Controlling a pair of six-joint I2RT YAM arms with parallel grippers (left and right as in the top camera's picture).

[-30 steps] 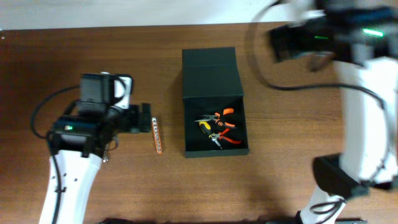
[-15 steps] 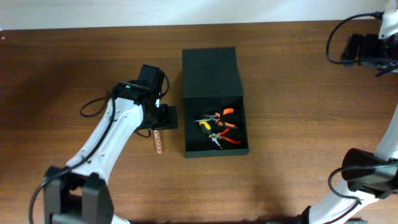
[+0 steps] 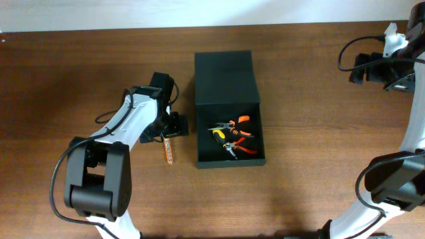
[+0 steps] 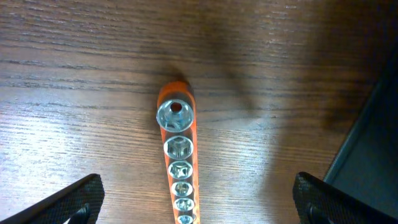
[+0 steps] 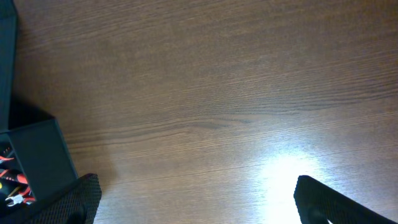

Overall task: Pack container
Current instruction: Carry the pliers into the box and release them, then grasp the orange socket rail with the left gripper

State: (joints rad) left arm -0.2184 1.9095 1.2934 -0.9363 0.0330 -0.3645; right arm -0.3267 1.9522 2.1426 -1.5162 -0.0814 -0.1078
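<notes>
My left gripper goes lower, before it closes on the orange bar (image 3: 167,143) (image 4: 180,169), since its fingers are above the sockets, with wide wood showing.
The dark green container (image 3: 228,158) stands open at the table's middle, its flap lid (image 3: 224,78) lying flat behind it. Inside lie orange-handled pliers and a yellow-handled tool (image 3: 232,139). An orange rail of silver sockets (image 3: 169,151) lies on the wood just left of the container; it also shows in the left wrist view (image 4: 178,164). My left gripper (image 3: 170,128) is open, right above the rail's far end, with a finger on either side (image 4: 198,202). My right gripper (image 3: 358,68) is open and empty at the far right, over bare wood (image 5: 196,202). The container's corner shows in the right wrist view (image 5: 37,155).
The container's dark wall (image 4: 367,149) stands close to the right of my left gripper. The table's far edge (image 3: 199,28) meets a white wall. Cables hang off both arms.
My left arm has swung in from the left to the socket rail and turned down over its end. My right arm has moved to the far right edge. The rail and container have not moved.
</notes>
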